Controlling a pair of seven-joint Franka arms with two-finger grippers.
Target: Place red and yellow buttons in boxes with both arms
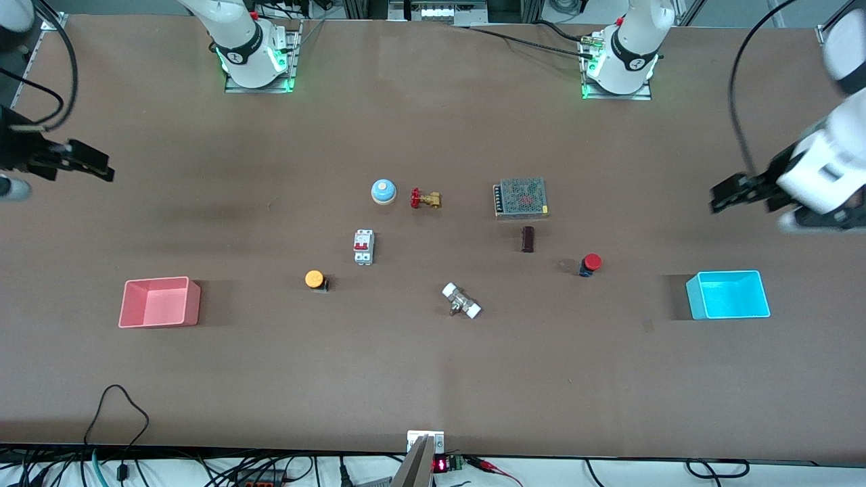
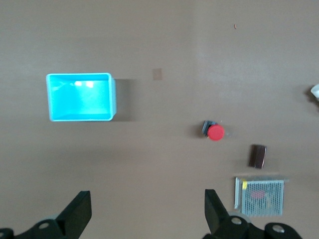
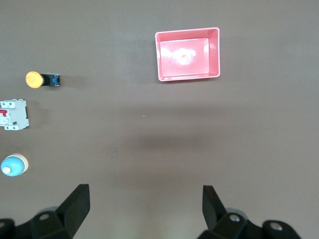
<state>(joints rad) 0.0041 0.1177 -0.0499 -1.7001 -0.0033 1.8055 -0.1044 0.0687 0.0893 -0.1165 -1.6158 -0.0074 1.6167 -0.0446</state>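
My left gripper grabs the red button by its round red cap next, to place it in the cyan box.
The red button stands on the table between the dark block and the cyan box; both show in the left wrist view, button and box. The yellow button lies between the pink-red box and the breaker; both show in the right wrist view, button and box. My left gripper hangs open and empty above bare table at the left arm's end. My right gripper hangs open and empty above bare table at the right arm's end.
Mid-table stand a blue-and-white bell, a brass valve with red handwheel, a white breaker, a mesh-topped power supply, a dark block and a white-ended fitting. Cables run along the table's near edge.
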